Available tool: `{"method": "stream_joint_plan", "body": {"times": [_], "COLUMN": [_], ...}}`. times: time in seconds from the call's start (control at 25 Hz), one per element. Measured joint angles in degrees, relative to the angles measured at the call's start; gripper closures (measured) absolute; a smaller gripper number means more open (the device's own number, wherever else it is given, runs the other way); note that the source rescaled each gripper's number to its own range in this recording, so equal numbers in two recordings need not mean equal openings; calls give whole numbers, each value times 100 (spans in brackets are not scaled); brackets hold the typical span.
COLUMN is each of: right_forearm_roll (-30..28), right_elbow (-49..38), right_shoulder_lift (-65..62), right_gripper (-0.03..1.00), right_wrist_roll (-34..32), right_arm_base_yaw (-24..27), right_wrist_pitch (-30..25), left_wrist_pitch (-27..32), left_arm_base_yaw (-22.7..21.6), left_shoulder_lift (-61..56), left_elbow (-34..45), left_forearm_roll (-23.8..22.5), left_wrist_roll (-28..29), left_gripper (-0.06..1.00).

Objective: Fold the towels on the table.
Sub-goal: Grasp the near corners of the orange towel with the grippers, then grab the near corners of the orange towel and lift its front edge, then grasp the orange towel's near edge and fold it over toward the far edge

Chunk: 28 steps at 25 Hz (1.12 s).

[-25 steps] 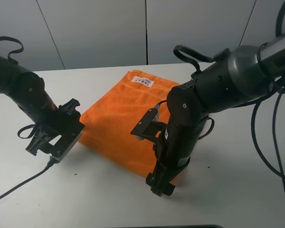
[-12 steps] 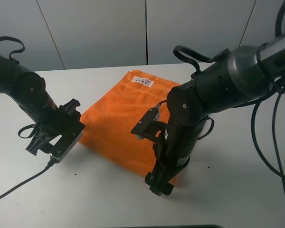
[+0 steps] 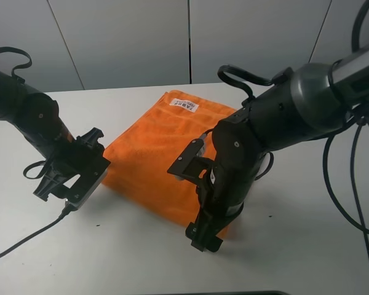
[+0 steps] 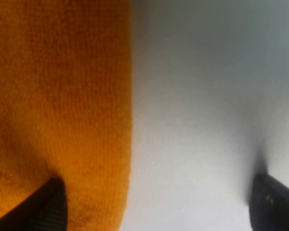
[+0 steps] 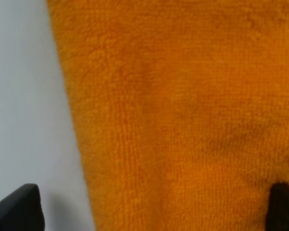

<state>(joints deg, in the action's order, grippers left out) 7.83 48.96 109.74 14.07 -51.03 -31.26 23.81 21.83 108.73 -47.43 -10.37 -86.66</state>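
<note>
My left gripper's fingers are on both sides of the orange towel's edge (image 3: 107,179) (image 4: 125,187), one meeting its shadow on the tabletop, so they need to close on it now.
The orange towel (image 3: 154,153) lies flat on the white table (image 3: 307,246), with its white label (image 3: 185,104) at the far edge. My left gripper (image 3: 93,177) is low at the towel's left corner. In the left wrist view it (image 4: 156,211) is open, one fingertip (image 4: 50,207) over the towel (image 4: 58,96) and the other over bare table (image 4: 207,96). My right gripper (image 3: 204,236) is low at the towel's near corner. In the right wrist view it (image 5: 149,211) is open, straddling the towel's edge (image 5: 183,106). Both grippers are empty.
A black cable (image 3: 24,239) trails from the left arm across the table's front left. Grey wall panels (image 3: 129,43) stand behind the table. The right arm's cables (image 3: 344,184) hang at the right. The table's white top runs on in front of the right gripper.
My right arm has shifted slightly left and down at the towel's near corner. The left arm and the towel have not visibly moved.
</note>
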Motion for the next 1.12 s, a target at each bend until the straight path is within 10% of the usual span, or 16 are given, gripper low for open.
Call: {"method": "stream_joint_plan", "body": {"times": [0.16, 0.44, 1.12], "right_forearm_roll": [-139, -139, -295], "right_elbow": [0, 0, 13], "right_shoulder_lift": [0, 35, 35], "right_gripper": [7, 96, 97], "right_wrist_roll": [-11, -11, 260], "right_arm_base_yaw": [-230, -344, -357], "right_wrist_pitch": [62, 86, -371], "left_wrist_pitch": [46, -117, 40], "left_arm_base_yaw": [0, 0, 24], "left_shoulder_lift": [10, 59, 36], "left_elbow": [0, 0, 0], "left_forearm_roll": [0, -12, 108], "left_wrist_roll": [124, 561, 962], "left_gripper": [7, 92, 94]}}
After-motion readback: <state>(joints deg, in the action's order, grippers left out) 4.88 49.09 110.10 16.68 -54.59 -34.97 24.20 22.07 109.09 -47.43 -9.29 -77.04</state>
